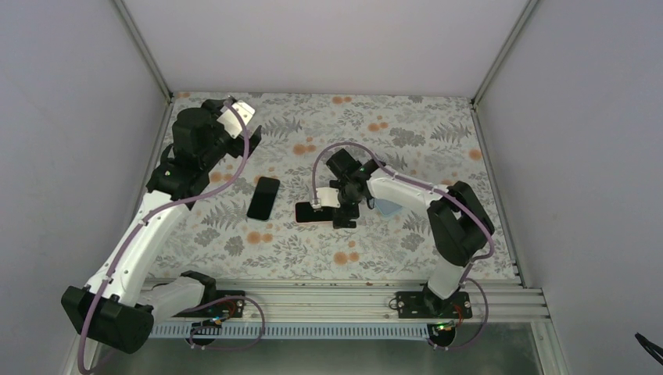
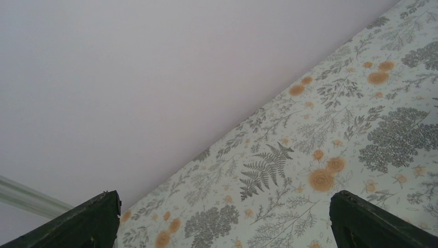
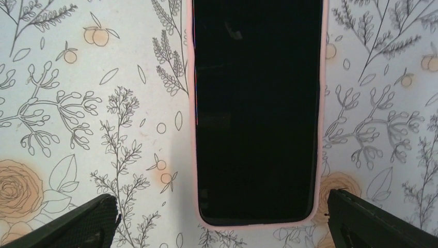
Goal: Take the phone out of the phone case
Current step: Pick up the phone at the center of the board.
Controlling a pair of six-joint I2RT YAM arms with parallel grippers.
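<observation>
The robot's right gripper isn't ready to close on the phone's near end yet. Its fingers are above the phone and would miss the phone's near end if they closed now, so it needs to first lower them.
A phone with a dark screen sits in a pink case [image 3: 256,108] and lies flat on the floral table cover; in the top view it is at mid-table [image 1: 311,212]. My right gripper [image 3: 219,223] is open just above the phone's near end, one finger on each side, touching nothing; it also shows in the top view [image 1: 342,207]. My left gripper [image 1: 244,114] is open and empty at the back left, far from the phone. In the left wrist view the left gripper [image 2: 222,222] faces only the cover and the back wall.
A black phone-shaped slab [image 1: 263,198] lies flat left of the cased phone. A pale blue thing [image 1: 387,207] lies partly hidden under my right arm. White walls close the back and both sides. A metal rail [image 1: 336,297] runs along the near edge.
</observation>
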